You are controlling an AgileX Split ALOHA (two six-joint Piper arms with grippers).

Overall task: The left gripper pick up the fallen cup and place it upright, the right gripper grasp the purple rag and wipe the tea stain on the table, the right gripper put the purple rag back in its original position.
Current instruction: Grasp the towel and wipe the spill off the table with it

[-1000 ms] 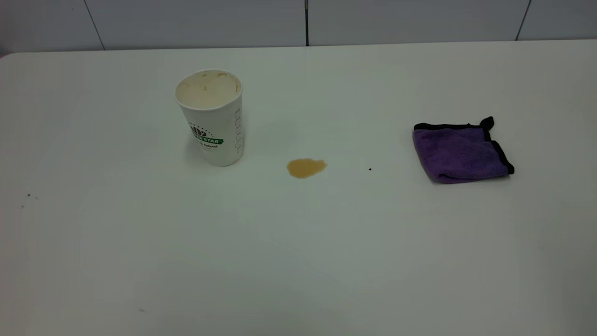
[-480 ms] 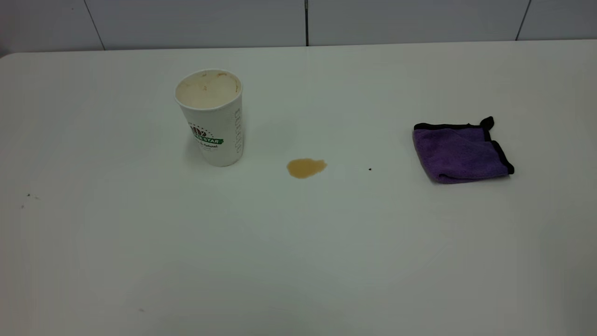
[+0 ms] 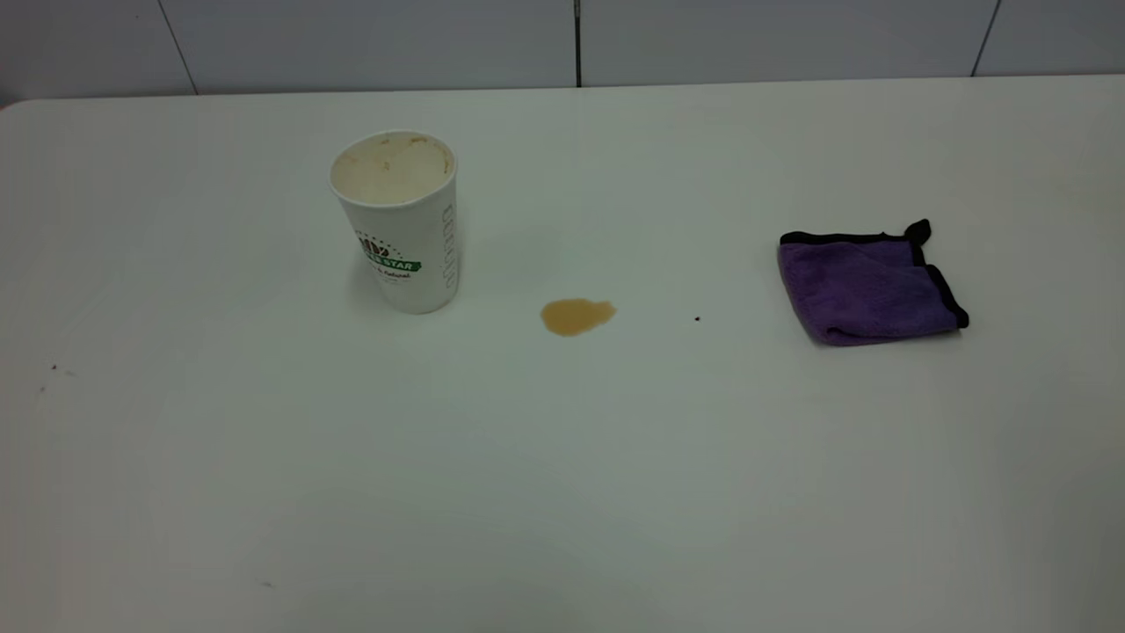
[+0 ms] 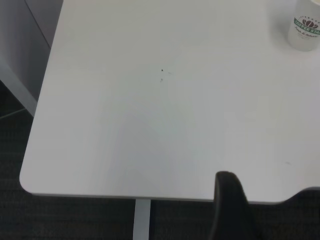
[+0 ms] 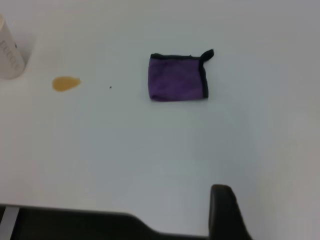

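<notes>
Next, my right gripper picks up the purple rag by the middle of its folded cloth [image 3: 871,289] and wipes the brown tea stain [image 3: 576,316] with it.
A white paper cup [image 3: 397,220] with a green logo stands upright at the table's back left; it also shows in the left wrist view [image 4: 306,26]. A brown tea stain [image 3: 576,316] lies on the table to the cup's right, also seen in the right wrist view [image 5: 66,83]. The folded purple rag [image 3: 866,286] with black trim lies flat at the right, also in the right wrist view [image 5: 177,77]. Neither arm shows in the exterior view. My left gripper [image 4: 227,202] hangs back over the table's near left edge, far from the cup. My right gripper [image 5: 225,210] hangs back near the front edge, well short of the rag.
The white table [image 3: 562,475] ends at a grey wall behind. A small dark speck [image 3: 697,319] lies between stain and rag. The left wrist view shows the table's rounded corner [image 4: 30,180] and a dark floor below.
</notes>
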